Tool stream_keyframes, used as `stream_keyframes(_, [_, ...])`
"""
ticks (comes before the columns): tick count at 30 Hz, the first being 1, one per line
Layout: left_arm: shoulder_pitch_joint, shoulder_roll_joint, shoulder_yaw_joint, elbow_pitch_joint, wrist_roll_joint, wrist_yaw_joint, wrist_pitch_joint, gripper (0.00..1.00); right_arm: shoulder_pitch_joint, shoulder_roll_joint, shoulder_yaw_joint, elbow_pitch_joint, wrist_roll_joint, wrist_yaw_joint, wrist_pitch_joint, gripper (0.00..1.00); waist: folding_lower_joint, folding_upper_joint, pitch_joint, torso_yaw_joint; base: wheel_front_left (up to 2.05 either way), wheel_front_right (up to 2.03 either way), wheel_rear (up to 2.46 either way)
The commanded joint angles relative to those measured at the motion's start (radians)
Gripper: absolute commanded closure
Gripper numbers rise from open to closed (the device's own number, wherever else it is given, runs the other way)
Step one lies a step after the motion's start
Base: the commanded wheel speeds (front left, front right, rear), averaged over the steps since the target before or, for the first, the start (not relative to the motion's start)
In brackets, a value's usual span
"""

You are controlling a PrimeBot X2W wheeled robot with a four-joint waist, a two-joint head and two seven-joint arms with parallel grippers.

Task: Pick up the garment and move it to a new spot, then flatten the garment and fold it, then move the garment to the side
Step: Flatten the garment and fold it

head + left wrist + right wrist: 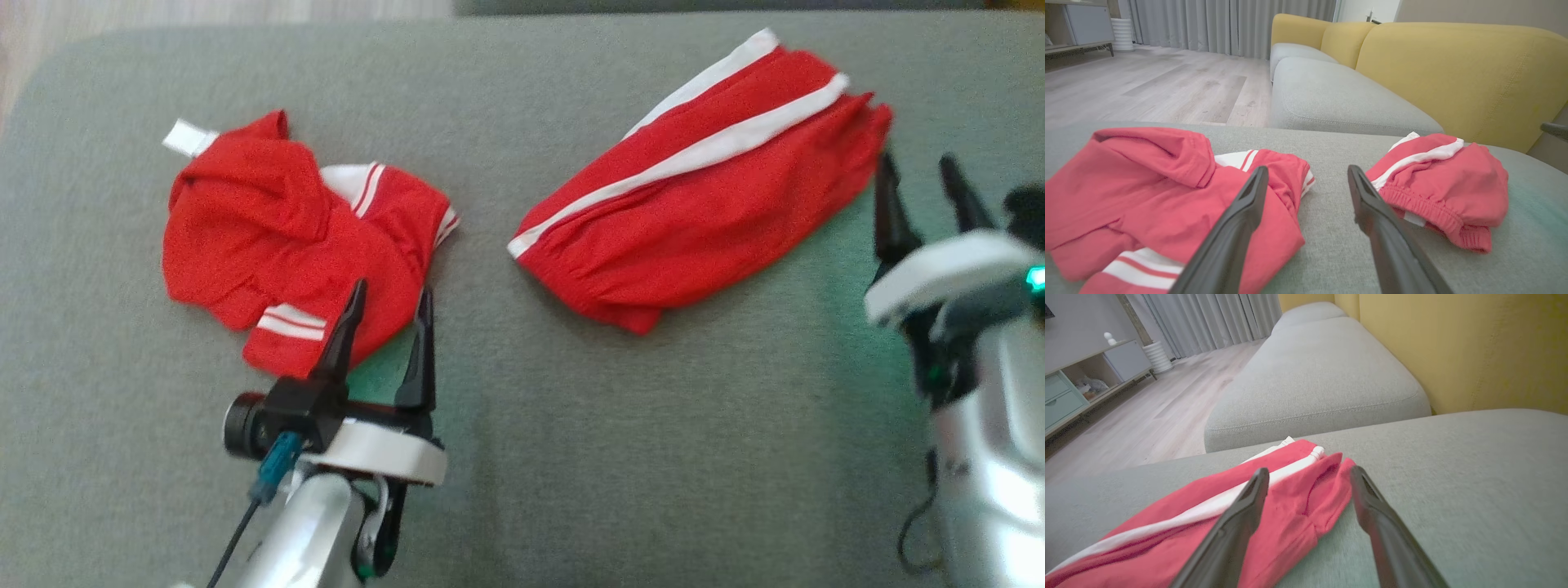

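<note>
The folded garment has the bunched fold at its red end (pixel 868 119) standing up while the striped body (pixel 686 191) lies flat, so my right gripper needs to grab the garment by that fold next.
A crumpled red garment (pixel 277 237) with white striped trim lies at the left of the grey cushion (pixel 522 457). My left gripper (pixel 390 292) is open at its near right edge, one finger over the cloth, nothing between the fingers. In the left wrist view the gripper (pixel 1307 169) points at bare cushion between the crumpled garment (pixel 1147 192) and a neatly folded red garment (pixel 1445 183). That folded piece (pixel 702 204), with white side stripes, lies at the right. My right gripper (pixel 917 163) is open just off its right end, also seen as (pixel 1309 470) over the folded garment's edge (pixel 1208 522).
The cushion's far edge drops to a wooden floor (pixel 1147 81). A second grey seat cushion (pixel 1331 98) and a yellow sofa back (pixel 1461 73) stand beyond. A low cabinet (pixel 1081 384) stands by the curtains. Bare cushion lies between and in front of the two garments.
</note>
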Motion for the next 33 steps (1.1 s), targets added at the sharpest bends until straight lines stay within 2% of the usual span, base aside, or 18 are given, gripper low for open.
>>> stream_keyframes(1, [-0.045,-0.002,0.033,-0.025,0.01,-0.004,-0.009,0.0,-0.064,-0.003,0.001,-0.013,-0.012,-0.002,0.028,0.0,-0.0002,-0.0001,0.052,0.044,0.0,0.0,0.0])
stream_keyframes(7, [-0.086,-0.029,0.035,-0.022,0.028,-0.028,-0.009,0.0,-0.272,-0.028,-0.14,0.156,-0.075,-0.002,0.159,0.0,-0.0002,-0.0001,0.12,0.109,0.0,0.0,0.0])
stream_keyframes(10, [-0.106,-0.038,0.032,-0.014,0.035,-0.041,-0.01,0.0,-0.37,-0.07,-0.215,0.278,-0.174,-0.002,0.183,0.0,-0.0002,-0.0001,0.144,0.146,0.0,0.0,0.0])
stream_keyframes(15, [-0.119,-0.043,0.022,-0.01,0.042,-0.046,-0.01,0.0,-0.449,-0.108,-0.319,0.406,-0.309,-0.002,0.188,0.0,-0.0002,-0.0001,0.163,0.175,0.0,0.0,0.0])
stream_keyframes(19, [-0.116,-0.045,0.01,-0.011,0.036,-0.044,-0.01,0.0,-0.49,-0.113,-0.349,0.495,-0.372,-0.002,0.198,0.0,-0.0002,-0.0001,0.169,0.181,0.0,0.0,0.0])
stream_keyframes(25, [-0.12,-0.045,-0.009,-0.016,0.015,-0.029,-0.01,0.0,-0.53,-0.112,-0.329,0.614,-0.383,-0.002,0.213,0.0,-0.0002,-0.0001,0.173,0.175,0.0,0.0,0.0])
stream_keyframes(26, [-0.122,-0.045,-0.01,-0.017,0.015,-0.027,-0.01,0.0,-0.536,-0.112,-0.32,0.634,-0.376,-0.002,0.217,0.07,-0.0002,-0.0001,0.174,0.172,0.0,0.0,0.0])
stream_keyframes(27, [-0.124,-0.045,-0.011,-0.017,0.014,-0.024,-0.01,0.0,-0.543,-0.113,-0.31,0.648,-0.369,-0.002,0.214,1.0,-0.0002,-0.0001,0.175,0.167,0.0,0.0,0.0])
stream_keyframes(33, [-0.126,-0.045,-0.012,-0.014,0.019,-0.019,-0.01,0.0,-0.573,-0.129,-0.267,0.682,-0.309,-0.002,0.137,1.0,-0.0002,-0.0001,0.164,0.132,0.0,0.0,0.0])
